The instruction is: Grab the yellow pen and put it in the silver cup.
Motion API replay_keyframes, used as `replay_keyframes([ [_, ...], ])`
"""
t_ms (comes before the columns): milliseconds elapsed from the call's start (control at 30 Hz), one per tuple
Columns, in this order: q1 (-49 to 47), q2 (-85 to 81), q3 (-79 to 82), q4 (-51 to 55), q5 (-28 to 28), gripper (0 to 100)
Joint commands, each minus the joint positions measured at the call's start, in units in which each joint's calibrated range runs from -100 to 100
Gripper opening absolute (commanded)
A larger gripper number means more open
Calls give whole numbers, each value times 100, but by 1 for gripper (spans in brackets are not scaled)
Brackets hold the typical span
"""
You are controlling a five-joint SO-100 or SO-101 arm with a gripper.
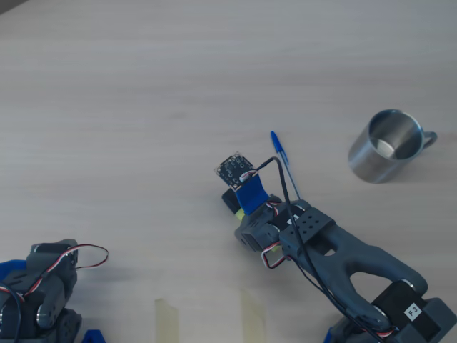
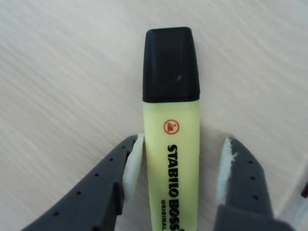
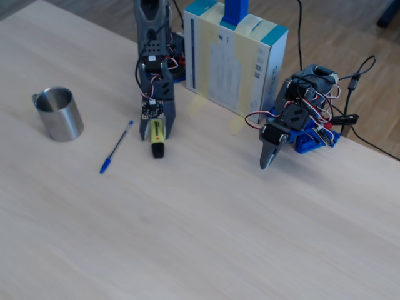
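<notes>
The yellow pen needs to stand in the silver cup (image 1: 385,146), so my gripper next needs to grab the pen by its pale-yellow body (image 1: 240,214).
The yellow pen (image 2: 171,144), a pale-yellow highlighter with a black cap, lies flat on the wooden table. My gripper (image 2: 183,142) is lowered over it and open, one finger on each side of its body. The left pad touches the pen and a gap shows at the right pad. In the overhead view the black cap end and a bit of the yellow body of the yellow pen (image 1: 232,201) show under the gripper (image 1: 239,207). The fixed view shows the gripper (image 3: 159,128) over the pen (image 3: 157,142). The silver cup (image 1: 385,146) (image 3: 59,115) stands upright and apart from the gripper, holding nothing visible.
A thin blue ballpoint pen (image 1: 282,161) (image 3: 117,147) lies between the gripper and the cup. A second, idle arm (image 3: 294,119) and a white and blue box (image 3: 234,56) stand at the table's far edge. Two tape strips (image 1: 168,318) mark the table.
</notes>
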Motion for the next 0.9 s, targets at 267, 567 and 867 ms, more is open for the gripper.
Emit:
replay_keyframes([
  [267,-24,-46,-3,46,-40,2],
  [567,-33,-187,42,38,-61,2],
  [867,-33,-1052,206,55,-30,2],
])
